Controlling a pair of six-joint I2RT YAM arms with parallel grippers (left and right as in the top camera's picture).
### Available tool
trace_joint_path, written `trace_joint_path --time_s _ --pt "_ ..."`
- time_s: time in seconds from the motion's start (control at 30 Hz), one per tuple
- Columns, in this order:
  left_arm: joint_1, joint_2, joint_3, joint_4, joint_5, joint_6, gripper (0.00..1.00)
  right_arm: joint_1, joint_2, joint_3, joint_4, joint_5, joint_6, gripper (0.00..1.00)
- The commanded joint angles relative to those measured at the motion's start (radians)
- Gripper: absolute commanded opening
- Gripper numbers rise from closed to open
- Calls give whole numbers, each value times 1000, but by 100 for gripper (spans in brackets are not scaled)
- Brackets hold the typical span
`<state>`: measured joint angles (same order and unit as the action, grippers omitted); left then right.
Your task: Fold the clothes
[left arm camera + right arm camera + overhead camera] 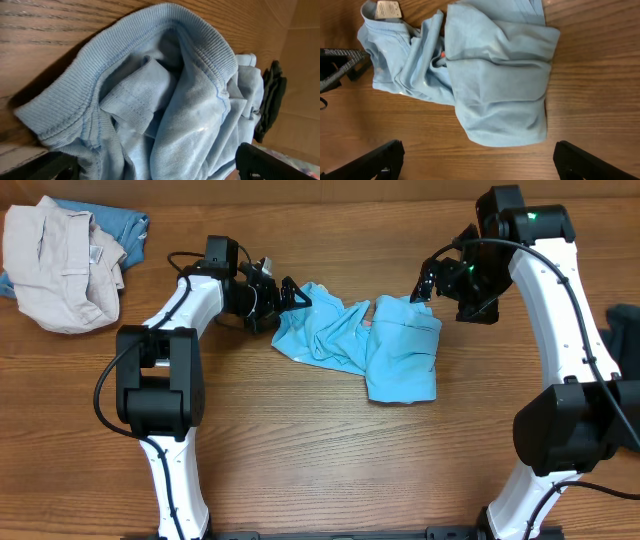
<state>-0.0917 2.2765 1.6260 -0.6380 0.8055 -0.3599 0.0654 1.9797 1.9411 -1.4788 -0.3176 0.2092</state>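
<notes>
The T-shirt (365,340) needs its collar end folded over the rest of it. My left gripper should grab it by the bunched cloth at its collar end (299,329) next.
The clothes, a light sky-blue T-shirt (365,340), lie crumpled in the middle of the wooden table. My left gripper (290,295) is at the shirt's left end, open. In the left wrist view its ribbed collar (150,45) and bunched cloth fill the space between the wide-apart fingers (270,165). My right gripper (425,285) hangs open over the shirt's far right edge. The right wrist view shows the shirt (495,85) with its white neck label (387,9), and bare wood between that gripper's (482,167) fingers (375,162).
A beige garment (60,265) is heaped at the back left corner on top of a denim-blue one (125,225). A dark grey thing (625,330) shows at the right edge behind the right arm.
</notes>
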Motion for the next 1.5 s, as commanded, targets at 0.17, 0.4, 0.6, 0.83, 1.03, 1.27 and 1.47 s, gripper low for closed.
trace_joint_path --time_s 0.17,0.4,0.6,0.83,1.03,1.27,1.47 --pt "-97 119 -58 -64 -100 -7 100 76 11 -173 193 -25 64 100" --pt "-154 119 -58 -10 -109 -68 94 79 14 -229 241 -96 91 100" --pt "-157 119 -58 -17 -132 -86 4 79 14 -229 240 -95 91 100" --pt "-102 96 114 -358 -388 -25 4 79 14 -247 253 -57 90 100" --pt "13 95 278 -598 -492 41 4 79 14 -402 395 -58 111 100" --pt "104 94 423 -803 -645 45 4 112 14 -469 494 -65 171 100" --pt "8 94 635 -951 -668 46 4 289 27 -469 585 84 343 100"
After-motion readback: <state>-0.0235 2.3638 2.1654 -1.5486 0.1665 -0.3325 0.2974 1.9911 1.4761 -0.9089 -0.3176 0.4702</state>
